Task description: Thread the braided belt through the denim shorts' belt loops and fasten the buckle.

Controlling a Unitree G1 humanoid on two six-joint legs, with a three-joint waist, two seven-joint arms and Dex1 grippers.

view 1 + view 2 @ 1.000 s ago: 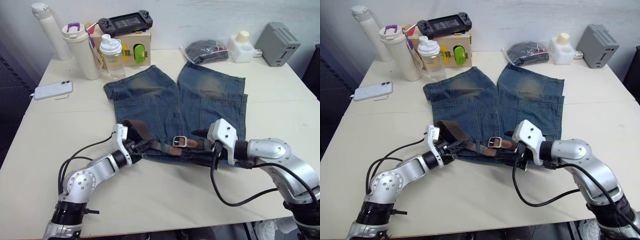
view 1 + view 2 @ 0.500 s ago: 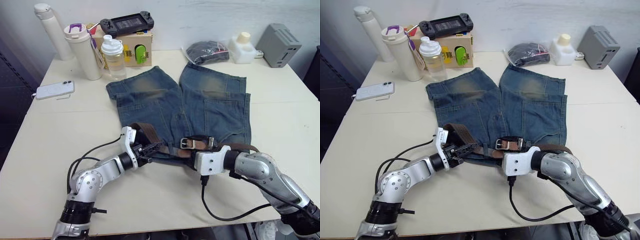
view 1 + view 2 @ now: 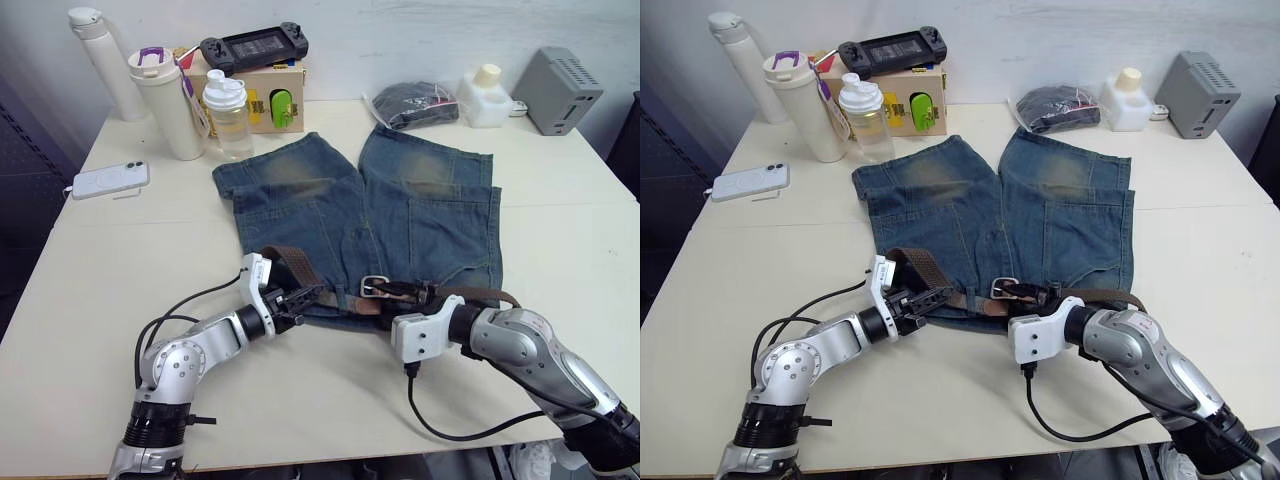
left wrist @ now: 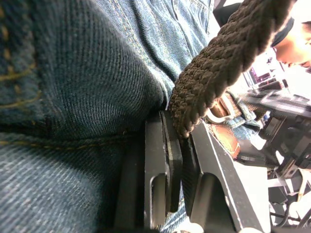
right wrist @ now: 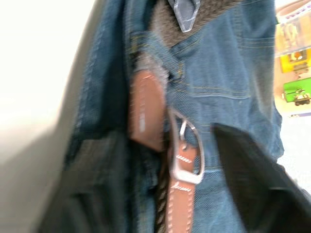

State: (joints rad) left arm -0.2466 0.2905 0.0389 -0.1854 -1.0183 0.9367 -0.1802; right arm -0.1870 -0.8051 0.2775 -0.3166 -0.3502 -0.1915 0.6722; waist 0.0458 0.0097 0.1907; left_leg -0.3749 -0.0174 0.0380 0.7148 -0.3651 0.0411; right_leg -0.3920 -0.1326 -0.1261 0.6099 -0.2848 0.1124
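Note:
The right gripper grabs the belt by its tan leather tip (image 3: 362,304) next. Then I feed the belt on toward the silver buckle (image 3: 374,287).
The denim shorts (image 3: 400,210) lie flat on the table, waistband toward me. The braided belt (image 3: 285,262) runs along the waistband, arching up at its left end and trailing out at the right (image 3: 485,295). My left gripper (image 3: 298,298) is shut on the braided strap (image 4: 218,63) at the waistband's left part. The silver buckle (image 3: 374,287) lies mid-waistband beside the tan leather tip (image 5: 146,111). My right gripper (image 3: 398,303) reaches in from the near edge. Its fingers (image 5: 252,179) stand open on either side of the buckle (image 5: 187,150) and the tip.
A phone (image 3: 110,179) lies at the left. At the back stand a white tumbler (image 3: 165,100), a clear bottle (image 3: 225,112), a flask (image 3: 100,60), a box with a game console (image 3: 255,45), a bagged dark bundle (image 3: 415,103), a white bottle (image 3: 482,93) and a grey device (image 3: 565,88).
My right gripper dropped a little and turned in place at the waistband, and now points at the buckle. The left gripper kept its hold on the strap.

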